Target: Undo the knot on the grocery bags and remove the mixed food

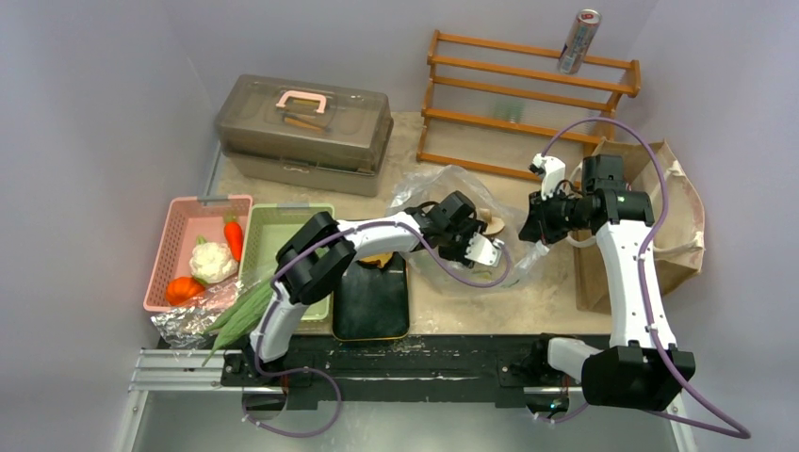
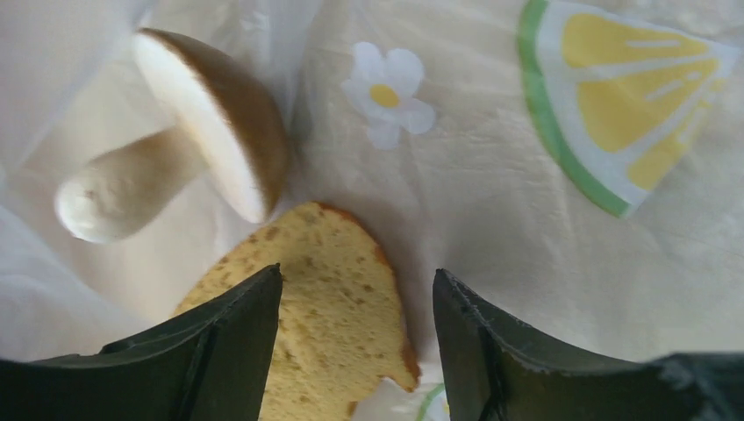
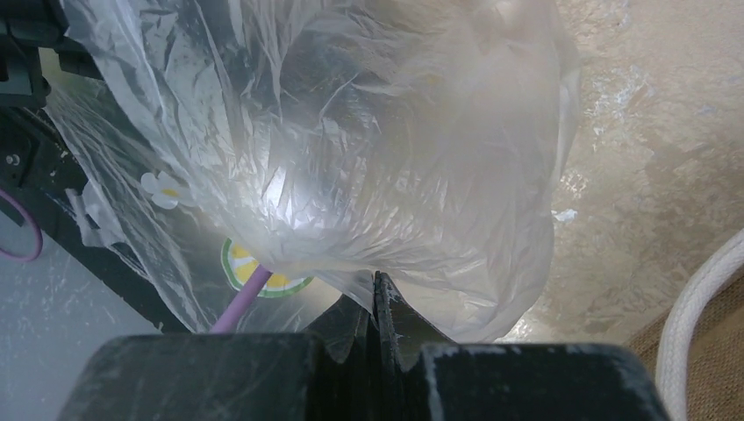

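The slice should go on the black tray, so next I should pinch the brown toast slice's crusted edge (image 2: 391, 285) with my left gripper.
The transparent plastic bag (image 1: 443, 188) lies open at mid-table. My left gripper (image 1: 479, 235) reaches inside it. In the left wrist view that gripper (image 2: 355, 276) is open, its jaws on either side of a brown toast slice (image 2: 325, 298) and starting to close on it. A mushroom (image 2: 202, 132) lies just beyond on the printed film. My right gripper (image 1: 530, 226) is shut on the bag's edge and holds it up; the pinched film (image 3: 386, 175) billows over the shut gripper (image 3: 377, 282). The brown cloth bag (image 1: 680, 221) lies at the right.
A pink basket (image 1: 174, 235) holds carrot (image 1: 233, 237), cauliflower (image 1: 213, 261) and tomato (image 1: 182, 289). A green basket (image 1: 283, 226), a black tray (image 1: 372, 306) with another toast slice (image 1: 377, 259), foil (image 1: 184, 325) and green pods (image 1: 240, 315) are left. A lidded case (image 1: 301, 122), a wooden rack (image 1: 528, 94) and a can (image 1: 578, 40) stand behind.
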Available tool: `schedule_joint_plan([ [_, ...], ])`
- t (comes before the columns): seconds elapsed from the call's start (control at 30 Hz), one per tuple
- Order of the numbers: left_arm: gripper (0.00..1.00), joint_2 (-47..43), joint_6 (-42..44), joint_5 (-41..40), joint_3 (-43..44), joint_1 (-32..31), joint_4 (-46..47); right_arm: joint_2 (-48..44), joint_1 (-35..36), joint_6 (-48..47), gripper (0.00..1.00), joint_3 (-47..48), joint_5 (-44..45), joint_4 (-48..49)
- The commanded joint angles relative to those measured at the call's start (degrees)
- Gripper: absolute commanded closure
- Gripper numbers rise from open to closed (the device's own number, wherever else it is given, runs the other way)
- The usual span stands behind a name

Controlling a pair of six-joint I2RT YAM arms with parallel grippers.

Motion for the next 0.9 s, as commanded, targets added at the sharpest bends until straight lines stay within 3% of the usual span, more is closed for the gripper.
schedule_joint_plan([
  [0.0, 0.4, 2.7, 1.56, -3.38, 5.44, 0.68, -2.51, -0.39, -0.17, -0.28, 1.0, -0.21, 0.28, -0.51],
  [0.13, 0.57, 4.82, 0.52, -3.29, 8.85, 1.48, -6.43, -0.21, -0.17, -0.61, 1.0, 0.01, 0.19, -0.6],
  [0.33, 1.0, -0.45, 0.59, 0.92, 3.97, 1.68, -4.11, 0.18, -0.17, -0.71, 1.0, 0.35, 0.39, -0.4],
  [0.57, 1.0, -15.95, -3.58, 9.86, -4.18, 0.85, 2.08, 0.91, -0.13, -0.2, 1.0, 0.61, 0.14, 0.41],
  [0.87, 1.0, -32.46, -20.11, 24.46, -8.33, 0.84, 6.96, 1.52, -0.17, 0.89, 1.0, 1.0, 0.1, 2.11],
])
